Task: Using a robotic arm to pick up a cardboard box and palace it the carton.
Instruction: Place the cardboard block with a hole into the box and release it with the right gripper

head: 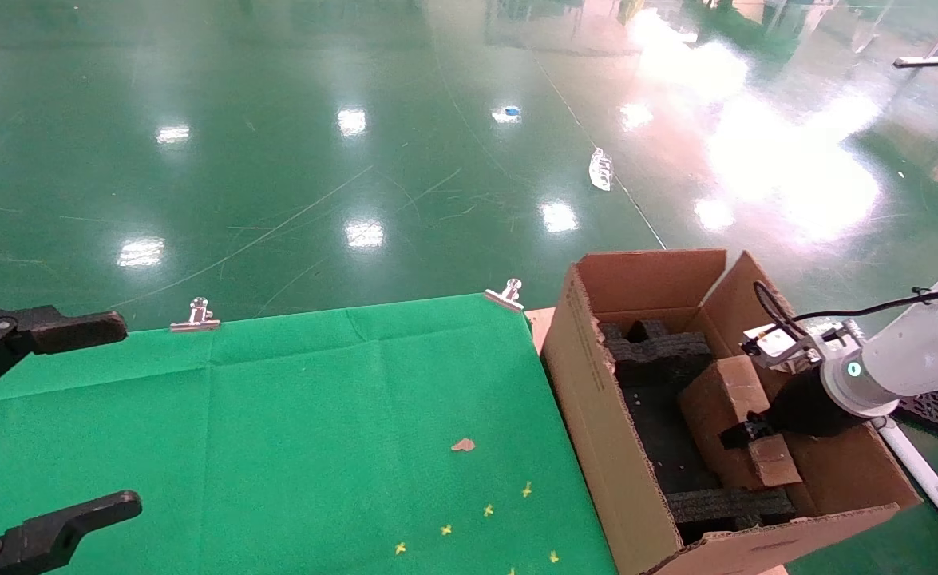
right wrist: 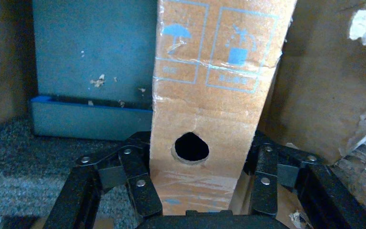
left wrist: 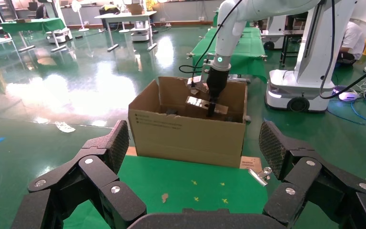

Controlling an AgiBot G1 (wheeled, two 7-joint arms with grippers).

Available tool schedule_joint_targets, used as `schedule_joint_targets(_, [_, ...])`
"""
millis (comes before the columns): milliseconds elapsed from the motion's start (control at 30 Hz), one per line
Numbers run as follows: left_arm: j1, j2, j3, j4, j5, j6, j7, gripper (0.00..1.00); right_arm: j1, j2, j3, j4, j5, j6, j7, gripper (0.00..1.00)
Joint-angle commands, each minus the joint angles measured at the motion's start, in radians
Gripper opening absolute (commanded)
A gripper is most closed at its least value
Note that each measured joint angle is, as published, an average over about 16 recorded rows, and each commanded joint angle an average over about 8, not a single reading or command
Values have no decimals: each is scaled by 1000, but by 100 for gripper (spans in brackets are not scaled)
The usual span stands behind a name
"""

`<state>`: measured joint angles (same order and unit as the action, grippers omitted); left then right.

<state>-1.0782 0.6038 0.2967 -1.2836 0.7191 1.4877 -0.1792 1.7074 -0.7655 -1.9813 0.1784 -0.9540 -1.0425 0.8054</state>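
Observation:
The cardboard box's (head: 728,399) lower edge is inside the carton beside the black tray and the box would settle, so it is time for my right gripper to open.
The large brown carton (head: 596,415) stands open at the right end of the green table, with black foam (head: 660,351) inside. Over its interior the slim cardboard box (head: 728,399) hangs tilted, with my right gripper (head: 756,435) shut on it. The right wrist view has the box's narrow edge with its round hole (right wrist: 219,95) between the black fingers (right wrist: 138,181) of that gripper (right wrist: 201,157). From the left wrist, the carton (left wrist: 186,136) and the white right arm (left wrist: 217,76) reaching down into it are visible. My left gripper (head: 109,419) is parked open at the table's left edge, holding nothing.
A small tan scrap (head: 462,445) and several yellow marks lie on the green cloth (head: 317,415), which metal clips (head: 504,295) hold at the far edge. A black tray (head: 936,411) and a white pole lie to the right of the carton.

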Motion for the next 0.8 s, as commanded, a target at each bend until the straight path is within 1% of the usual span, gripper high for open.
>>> schedule_joint_targets(33, [0, 0, 0, 0, 0, 0, 0, 100, -1, -8, -3, -28, -2, -22, 8, 100])
schedule_joint_targets(500, [0, 0, 1, 0, -1, 0, 0, 100, 38, -37, 3, -108, 2, -44, -41, 100])
schedule_joint_targets(800, [0, -1, 1, 0, -1, -1, 1, 100, 102, -55, -4, -139, -10, -73, -46, 100])
